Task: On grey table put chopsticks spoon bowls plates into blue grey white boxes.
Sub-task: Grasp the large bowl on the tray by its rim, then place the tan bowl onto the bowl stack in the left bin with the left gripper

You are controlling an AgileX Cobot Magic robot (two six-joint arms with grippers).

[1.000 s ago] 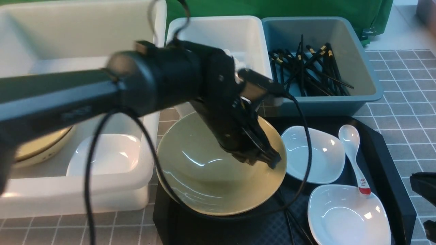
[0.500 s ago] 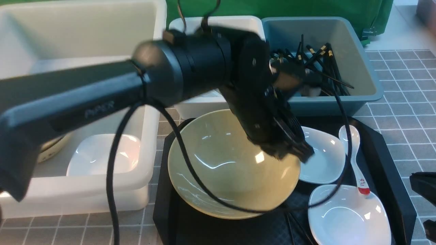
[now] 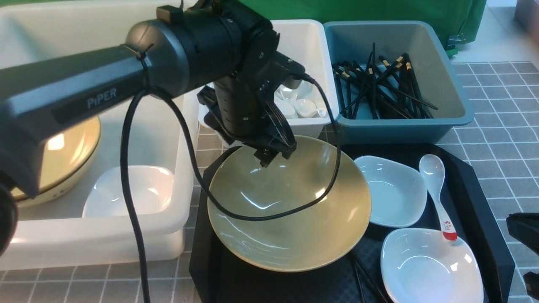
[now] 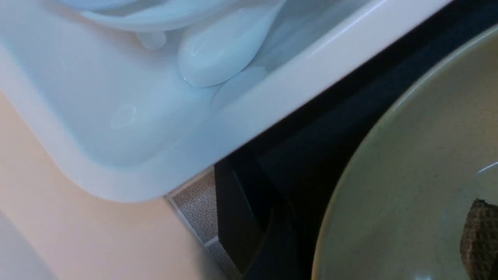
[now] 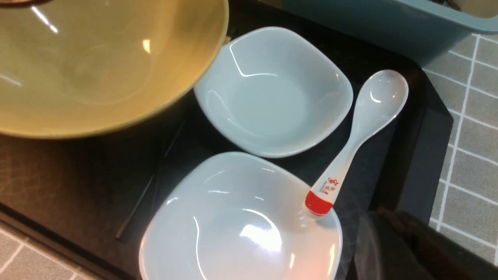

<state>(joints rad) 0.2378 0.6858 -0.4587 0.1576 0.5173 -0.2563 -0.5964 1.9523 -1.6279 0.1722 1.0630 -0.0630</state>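
Note:
My left gripper grabs the yellow-green bowl by its rim (image 3: 304, 136) next, to put the bowl away in the big white tub.
The yellow-green bowl (image 3: 294, 210) sits on the black tray. My left gripper (image 3: 274, 153) hangs open just over the bowl's far rim, holding nothing. One finger pad (image 4: 480, 233) shows above the bowl's inside (image 4: 408, 175). Two white plates (image 3: 393, 191) (image 3: 429, 267) lie right of the bowl. The spoon (image 3: 437, 191) lies beside them, its red tip resting on the near plate (image 5: 233, 225). A pair of chopsticks (image 3: 365, 281) pokes out from under the bowl. At the tray's right edge my right gripper (image 5: 379, 223) is shut and empty.
The blue-grey box (image 3: 446, 105) holds several chopsticks. The small white bin (image 3: 313, 42) holds spoons. The big white tub (image 3: 126, 235) at left holds another bowl (image 3: 67, 155) and a plate (image 3: 130, 191). My left arm's cable (image 3: 269, 214) droops into the bowl. Grey table (image 3: 497, 147) lies to the right.
My left gripper pushed the bowl right on the tray, rose from inside it, opened, and swung back left to the far rim. The right gripper has not moved.

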